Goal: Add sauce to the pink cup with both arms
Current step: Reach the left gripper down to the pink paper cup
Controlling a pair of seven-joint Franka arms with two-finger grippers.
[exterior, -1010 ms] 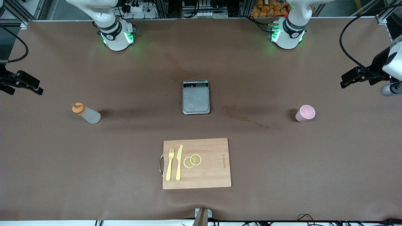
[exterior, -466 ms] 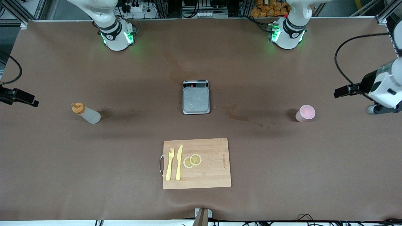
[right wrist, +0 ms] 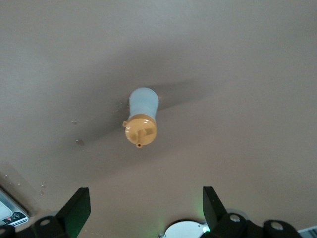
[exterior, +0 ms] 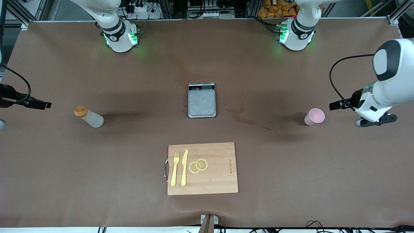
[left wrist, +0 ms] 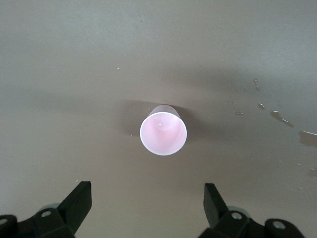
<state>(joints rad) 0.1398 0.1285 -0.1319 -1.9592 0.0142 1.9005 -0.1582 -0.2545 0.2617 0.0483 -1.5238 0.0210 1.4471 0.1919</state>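
The left gripper grabs the pink cup by its rim next, to bring it to the grey scale for the sauce.
The sauce bottle stands upright toward the right arm's end of the table, whitish with an orange cap. My right gripper hangs open over the table beside it, apart from it. In the right wrist view the sauce bottle lies ahead of the open right gripper, with nothing between the fingers. The pink cup stands upright toward the left arm's end. My left gripper hovers open over the table just beside it. In the left wrist view the empty pink cup sits ahead of the open left gripper.
A grey scale sits mid-table between bottle and cup. Nearer the camera lies a wooden cutting board with a yellow fork, a knife and lemon slices. Puddles of spilled liquid lie on the tabletop between scale and cup.
Both arms have swung inward and down: the left gripper has come close to the pink cup, the right gripper toward the sauce bottle. Both stay open.
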